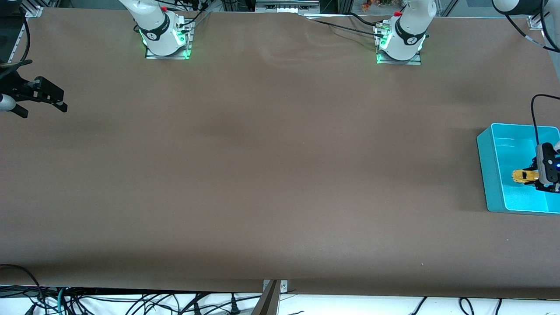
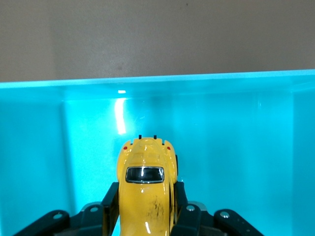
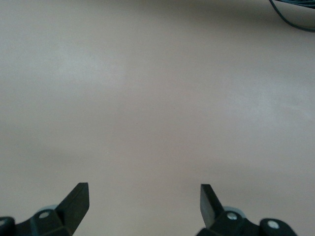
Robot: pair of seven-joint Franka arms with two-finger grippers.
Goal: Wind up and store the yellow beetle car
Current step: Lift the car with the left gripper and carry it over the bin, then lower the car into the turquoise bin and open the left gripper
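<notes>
The yellow beetle car [image 1: 523, 176] [image 2: 146, 189] hangs near the height of the rim above the turquoise bin's bottom, so it moves lower before my left gripper opens.
The yellow beetle car [image 1: 523, 176] is a small rounded toy with a dark rear window and black scuff marks. My left gripper [image 1: 536, 176] is shut on it and holds it inside the turquoise bin [image 1: 486, 166] at the left arm's end of the table. In the left wrist view the car [image 2: 146, 189] sits clamped between the two black fingers [image 2: 111, 202], with its tail toward the bin's inner wall [image 2: 221, 128]. Whether the wheels touch the bin floor is hidden. My right gripper [image 1: 43, 109] waits open over bare table at the right arm's end, with nothing between its fingertips [image 3: 78, 195].
A brown cloth covers the table [image 1: 271, 175]. Both arm bases [image 1: 166, 39] stand along the edge farthest from the front camera. A black cable [image 1: 534, 118] hangs over the bin. Loose cables [image 1: 131, 304] lie below the table's near edge.
</notes>
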